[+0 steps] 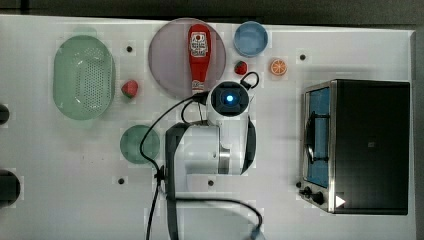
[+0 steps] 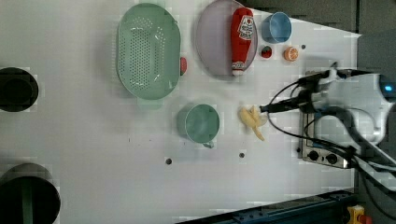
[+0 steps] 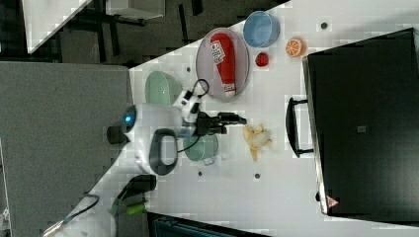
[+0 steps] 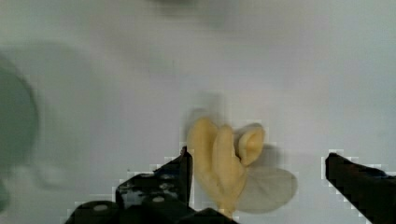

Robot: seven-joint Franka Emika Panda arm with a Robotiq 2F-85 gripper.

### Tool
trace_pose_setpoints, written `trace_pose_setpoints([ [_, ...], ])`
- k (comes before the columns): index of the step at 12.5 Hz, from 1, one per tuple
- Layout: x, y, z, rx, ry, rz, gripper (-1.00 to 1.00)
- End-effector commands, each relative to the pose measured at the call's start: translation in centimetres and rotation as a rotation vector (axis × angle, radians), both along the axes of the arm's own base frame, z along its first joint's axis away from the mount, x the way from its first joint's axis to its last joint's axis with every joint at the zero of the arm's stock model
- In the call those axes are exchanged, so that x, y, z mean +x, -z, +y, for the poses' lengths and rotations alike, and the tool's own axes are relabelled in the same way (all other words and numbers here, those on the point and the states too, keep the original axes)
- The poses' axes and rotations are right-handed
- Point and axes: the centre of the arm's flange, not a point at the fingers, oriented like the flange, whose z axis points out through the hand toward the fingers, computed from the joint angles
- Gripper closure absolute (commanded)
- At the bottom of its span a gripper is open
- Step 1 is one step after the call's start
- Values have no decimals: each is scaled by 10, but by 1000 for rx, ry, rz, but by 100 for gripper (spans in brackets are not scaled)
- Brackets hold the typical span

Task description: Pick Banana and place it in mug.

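Note:
My gripper is to take the banana (image 2: 251,120) next by the narrow end where its peel joins, so that it can set the banana in the mug (image 2: 201,123).
The banana (image 2: 251,120), pale yellow with its peel splayed, lies on the white table to the left view's right of the mug (image 2: 201,123). The mug is round and teal-green with a small handle stub, and it also shows in the top view (image 1: 139,144). In the right view the banana (image 3: 256,138) rests just past the black tips of my gripper (image 3: 237,119). In the wrist view my gripper (image 4: 259,179) is open, its two dark fingers (image 4: 180,175) wide apart above the table. The banana (image 4: 222,163) lies between them, close to one finger, with nothing held.
A large green perforated basket (image 1: 84,77) sits at the top view's left. A grey plate (image 1: 170,60) carries a red ketchup bottle (image 1: 199,55). A blue cup (image 1: 250,38), an orange slice (image 1: 278,66) and two strawberries (image 1: 130,88) lie nearby. A toaster oven (image 1: 365,145) stands at the top view's right.

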Motion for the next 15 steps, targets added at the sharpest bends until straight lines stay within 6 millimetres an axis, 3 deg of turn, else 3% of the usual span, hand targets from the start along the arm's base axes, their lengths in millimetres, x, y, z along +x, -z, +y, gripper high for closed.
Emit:
trace_pose_setpoints([
  [1,-20,22,4,14,-122,6,-100],
  [6,-34,59,1,19,-155,7,-93],
  [12,-44,69,-2,17,-150,-6,54],
  [13,-43,66,-2,16,-150,-12,56],
  [15,-36,42,-5,10,-141,-59,57],
])
